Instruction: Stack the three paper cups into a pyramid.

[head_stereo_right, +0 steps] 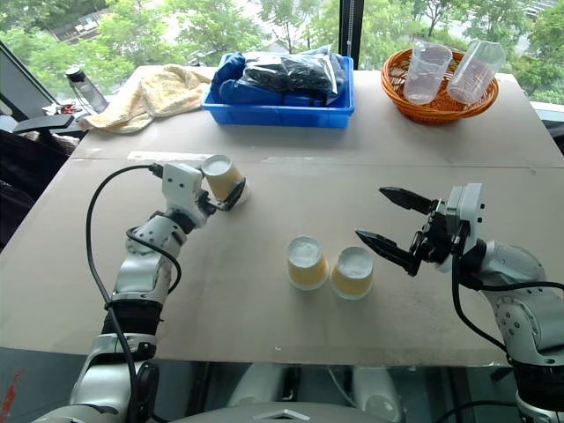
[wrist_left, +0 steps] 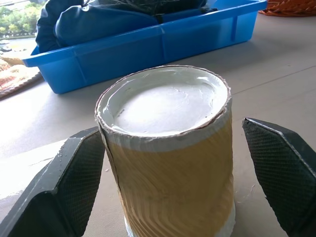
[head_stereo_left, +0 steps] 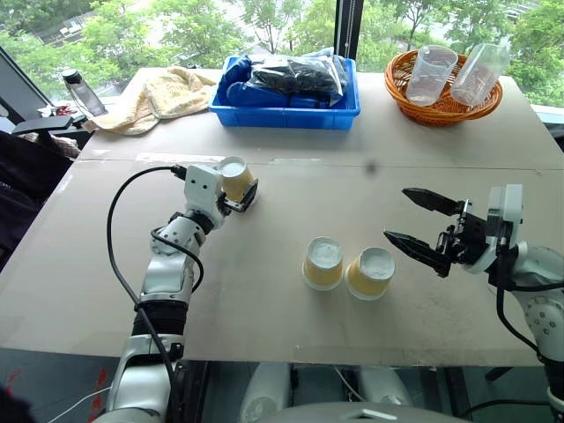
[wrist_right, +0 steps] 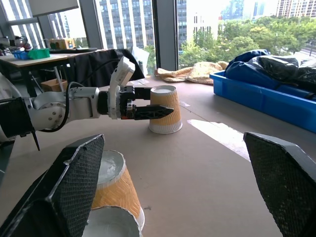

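My left gripper's fingers are beside the lone cup's sides, so my left gripper closes on the cup next.
Three paper cups stand upside down on the table, white bases up. Two of them [head_stereo_left: 322, 263] [head_stereo_left: 371, 272] sit side by side, touching, in the middle near the front. The other one [head_stereo_left: 235, 179] stands apart at the left, and my left gripper [head_stereo_left: 240, 189] is open around it. In the left wrist view this cup [wrist_left: 168, 148] fills the gap between the fingers: one finger [wrist_left: 79, 182] is right at its side, the other finger [wrist_left: 281, 168] stands off it. My right gripper [head_stereo_left: 397, 213] hovers open and empty just right of the pair, pointing at them.
Along the far edge are a blue bin [head_stereo_left: 284, 113] holding dark bags, a wicker basket [head_stereo_left: 441, 107] with two clear plastic cups, a yellow towel [head_stereo_left: 163, 92] and a bottle [head_stereo_left: 84, 91]. Bare tabletop lies between the lone cup and the pair.
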Motion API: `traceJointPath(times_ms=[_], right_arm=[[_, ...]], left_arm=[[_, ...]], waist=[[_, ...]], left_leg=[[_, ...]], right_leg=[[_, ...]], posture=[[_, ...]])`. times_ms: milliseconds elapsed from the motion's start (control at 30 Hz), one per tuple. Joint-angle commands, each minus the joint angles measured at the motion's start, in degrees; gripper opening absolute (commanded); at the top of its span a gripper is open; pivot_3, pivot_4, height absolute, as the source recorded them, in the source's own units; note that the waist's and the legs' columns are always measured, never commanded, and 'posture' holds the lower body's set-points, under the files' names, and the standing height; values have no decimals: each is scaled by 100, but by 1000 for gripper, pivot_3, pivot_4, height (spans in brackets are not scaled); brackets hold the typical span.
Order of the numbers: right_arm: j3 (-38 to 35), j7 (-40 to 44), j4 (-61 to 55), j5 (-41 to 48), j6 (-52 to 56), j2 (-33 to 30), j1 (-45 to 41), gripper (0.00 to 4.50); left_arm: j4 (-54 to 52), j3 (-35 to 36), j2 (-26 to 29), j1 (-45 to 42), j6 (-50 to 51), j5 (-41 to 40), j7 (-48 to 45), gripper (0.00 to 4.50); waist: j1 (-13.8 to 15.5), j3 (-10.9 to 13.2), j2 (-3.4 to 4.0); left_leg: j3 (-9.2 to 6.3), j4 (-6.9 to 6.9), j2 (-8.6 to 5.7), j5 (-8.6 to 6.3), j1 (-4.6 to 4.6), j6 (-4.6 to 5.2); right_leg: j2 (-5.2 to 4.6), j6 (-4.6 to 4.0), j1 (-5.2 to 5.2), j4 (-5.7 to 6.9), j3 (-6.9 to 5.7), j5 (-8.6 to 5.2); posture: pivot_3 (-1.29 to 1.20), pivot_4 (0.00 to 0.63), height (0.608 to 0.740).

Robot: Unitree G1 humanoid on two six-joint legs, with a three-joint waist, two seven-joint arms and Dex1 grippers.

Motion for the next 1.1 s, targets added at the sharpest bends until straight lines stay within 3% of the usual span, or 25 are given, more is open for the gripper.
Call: traceJointPath(times_ms=[33, 200, 367, 700, 800, 933, 1100], right_arm=[[-127, -23, -263, 38, -82, -7, 21, 4468], [-109, -1, -256, 7, -109, -17, 55, 4468], [-138, 13, -216, 8, -118, -26, 50, 4500], [-247, 135, -116, 33, -173, -75, 117, 4500], [-413, 241, -62, 170, -162, -116, 144, 4500], [-941, 880, 111, 716, 31, -411, 561, 4500], [-1217, 1312, 232, 633, -122, -585, 1094, 4500]], left_arm=[[30, 66, 6, -166, -279, -7, 9, 4500], [77, 42, -78, -245, -379, -64, -38, 4500], [136, 26, -129, -210, -385, -40, -38, 2525], [-198, 36, -69, -333, -535, -389, -587, 2523], [-544, -107, 64, -455, -164, -835, -1393, 2523], [-1201, -577, 345, -1306, 651, -1383, -2547, 2523], [-1708, -1108, 218, -1785, 1430, -1830, -3300, 2523]], waist=[[-1, 0, 0], [-2, 0, 0], [-3, -1, 0], [-2, -1, -1], [8, -1, -1], [90, 3, -7], [91, -5, 5]], left_leg=[[0, 0, 0, 0, 0, 0], [0, 0, 0, 0, 0, 0], [0, 0, 0, 0, 0, 0], [0, 1, 0, 0, 0, 0], [0, 1, 0, 0, -2, 0], [-8, 7, -1, 0, -11, -1], [2, 8, -3, 0, -4, 0]], right_leg=[[0, 0, 0, 0, 0, 0], [0, 0, 0, 0, 0, 0], [0, 0, 0, 1, 0, 0], [0, 0, 0, 1, 0, 0], [0, 0, -1, 0, -1, 0], [0, 0, 0, -2, -12, 0], [2, 0, 3, -4, 2, 0]], posture=[[0, 150, 740], [0, 150, 740], [0, 150, 740], [0, 150, 740], [0, 150, 740], [0, 150, 740], [0, 150, 740]])
